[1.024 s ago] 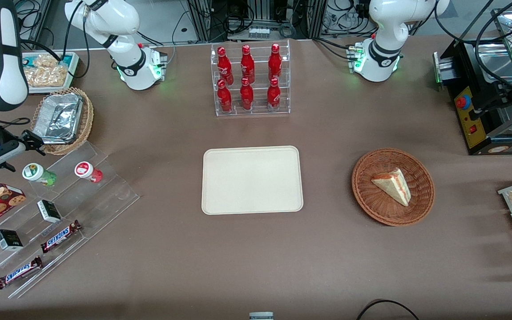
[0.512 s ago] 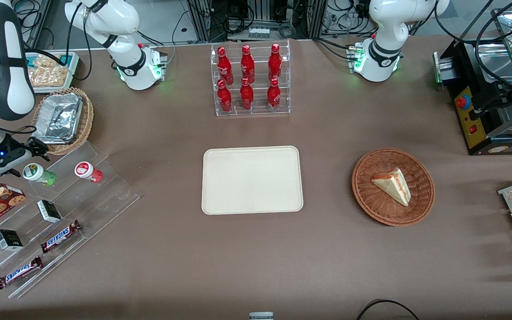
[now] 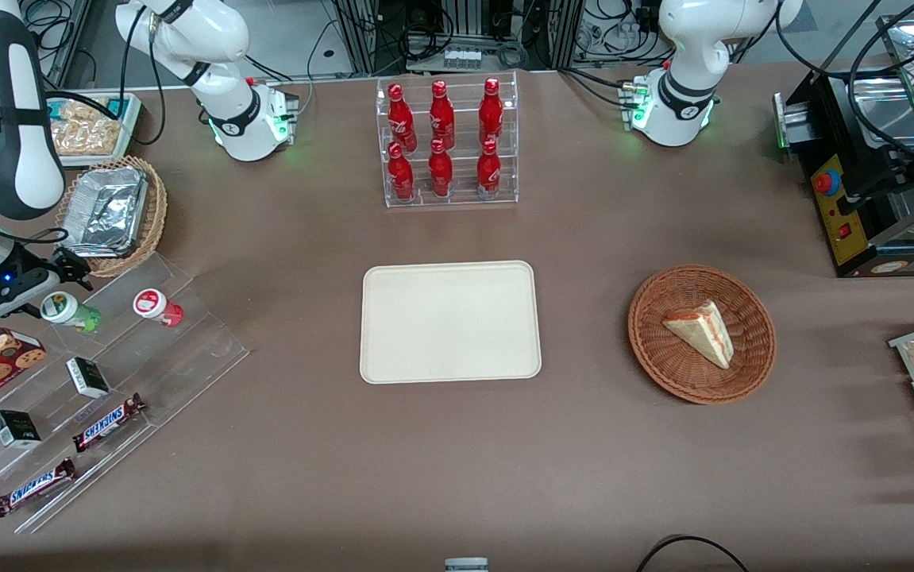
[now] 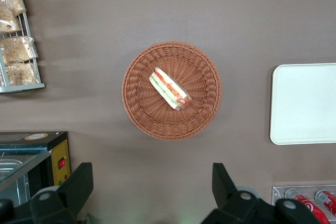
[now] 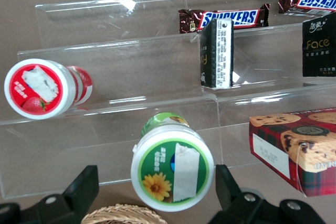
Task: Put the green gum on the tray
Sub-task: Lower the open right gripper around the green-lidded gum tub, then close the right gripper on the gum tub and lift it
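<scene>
I will next grab the green gum with my right gripper by its white lid end (image 3: 55, 306), and then the gum can be set onto the cream tray (image 3: 450, 321).
The green gum (image 3: 67, 310) lies tilted on the upper step of a clear stepped stand (image 3: 187, 349), toward the working arm's end of the table. Its white lid with a green-and-orange mark faces my wrist camera (image 5: 172, 168). My right gripper (image 3: 50, 284) is open and right at the lid. In the right wrist view the gripper (image 5: 156, 176) has a black finger on each side of the lid, with a small gap on each side. The cream tray (image 3: 450, 321) lies empty at the table's middle and also shows in the left wrist view (image 4: 304, 103).
A red canister (image 3: 156, 306) lies near the gum on the next step down. Lower steps hold dark boxes (image 5: 216, 52) and Snickers bars (image 3: 107, 421), and the upper step a cookie box (image 5: 296, 148). A wicker basket with foil (image 3: 111, 214) is close by. A bottle rack (image 3: 447, 143) and a sandwich basket (image 3: 701, 334) stand farther off.
My right gripper has come down and moved toward the green gum's lid. The gum and the other things have not moved.
</scene>
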You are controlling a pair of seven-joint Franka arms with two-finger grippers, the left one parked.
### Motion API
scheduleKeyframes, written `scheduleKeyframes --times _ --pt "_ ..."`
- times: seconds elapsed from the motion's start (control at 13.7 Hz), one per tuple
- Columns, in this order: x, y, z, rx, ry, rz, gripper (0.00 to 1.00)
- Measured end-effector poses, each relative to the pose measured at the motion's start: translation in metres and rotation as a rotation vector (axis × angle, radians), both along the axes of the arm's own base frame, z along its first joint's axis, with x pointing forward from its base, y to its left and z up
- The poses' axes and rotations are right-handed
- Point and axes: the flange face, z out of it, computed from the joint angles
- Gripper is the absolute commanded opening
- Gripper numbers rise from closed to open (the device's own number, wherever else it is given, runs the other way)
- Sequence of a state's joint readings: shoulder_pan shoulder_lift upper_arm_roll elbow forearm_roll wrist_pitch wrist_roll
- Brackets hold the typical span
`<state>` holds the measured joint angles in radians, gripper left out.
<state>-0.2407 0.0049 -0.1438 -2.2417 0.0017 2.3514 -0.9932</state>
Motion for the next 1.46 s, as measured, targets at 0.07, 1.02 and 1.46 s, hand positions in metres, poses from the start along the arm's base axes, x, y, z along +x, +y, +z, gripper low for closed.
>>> scheduleKeyframes --times 0.07,1.02,1.46 --pt "0.0 0.0 0.0 0.0 -0.001 0.0 0.99" --pt "0.008 0.0 0.0 -0.01 -0.021 0.0 0.0" --pt "0.019 0.0 0.024 0.009 0.027 0.007 0.0"
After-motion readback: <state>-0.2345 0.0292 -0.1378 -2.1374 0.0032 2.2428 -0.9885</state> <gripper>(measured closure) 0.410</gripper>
